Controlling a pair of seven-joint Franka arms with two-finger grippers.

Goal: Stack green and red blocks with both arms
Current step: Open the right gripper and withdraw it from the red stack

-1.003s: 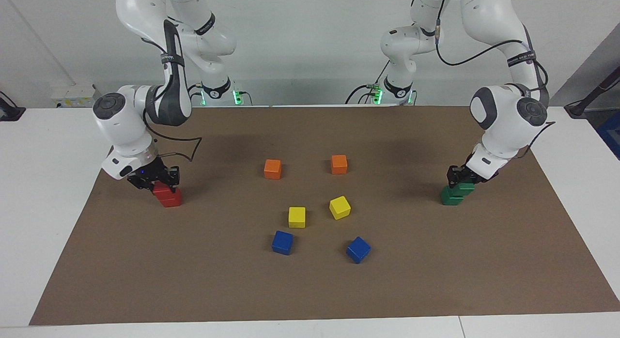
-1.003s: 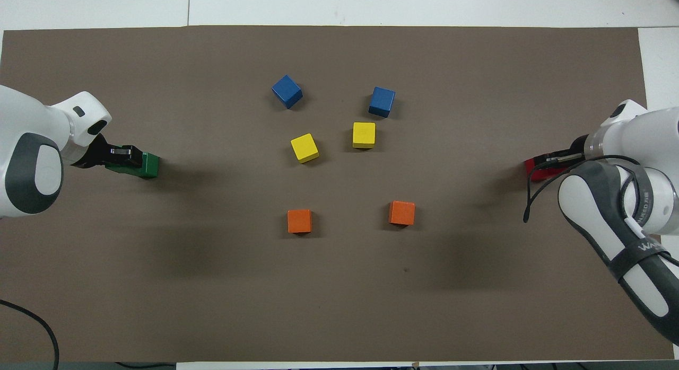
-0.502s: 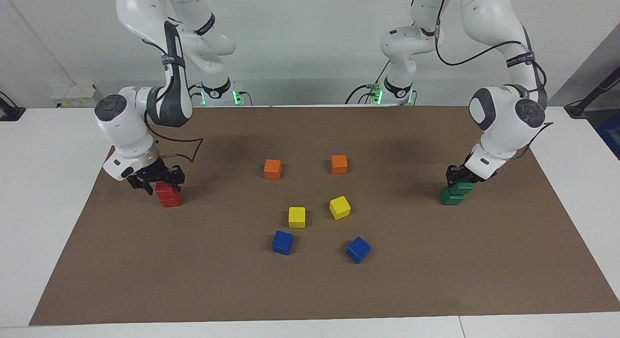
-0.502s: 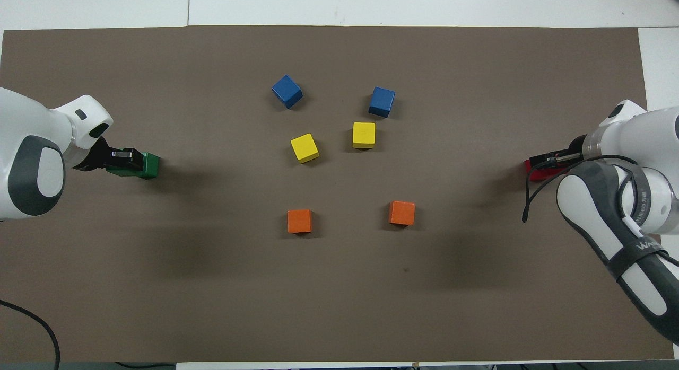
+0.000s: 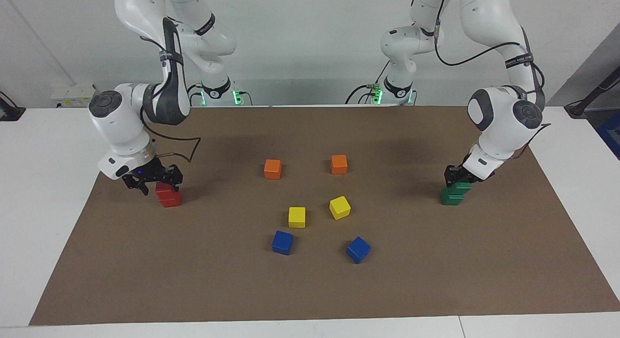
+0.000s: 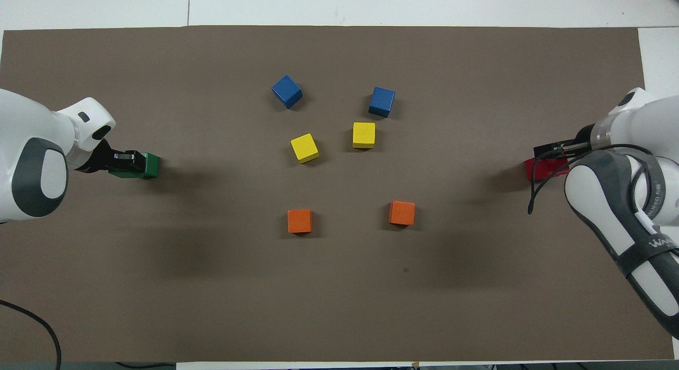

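Note:
The upper green block (image 6: 150, 166) sits over the lower green block (image 6: 132, 175), so the robot's left gripper needs to open now.
Two red blocks stand stacked (image 5: 169, 198) (image 6: 540, 169) at the right arm's end of the table. My right gripper (image 5: 156, 182) (image 6: 550, 149) hangs low over the upper red block (image 5: 163, 187), open, with its fingers spread to either side. At the left arm's end, my left gripper (image 5: 456, 177) (image 6: 127, 159) is shut on the upper green block (image 5: 462, 187) (image 6: 150, 166). That block sits offset on the lower green block (image 5: 450, 198).
In the middle of the brown mat (image 5: 310, 289) lie two orange cubes (image 5: 272, 168) (image 5: 339, 164), two yellow cubes (image 5: 297, 217) (image 5: 340, 207) and two blue cubes (image 5: 282, 242) (image 5: 358, 249). White table surrounds the mat.
My right gripper has opened, let go of the upper red block and risen slightly. The left gripper has kept its grip on the green block and shifted a little.

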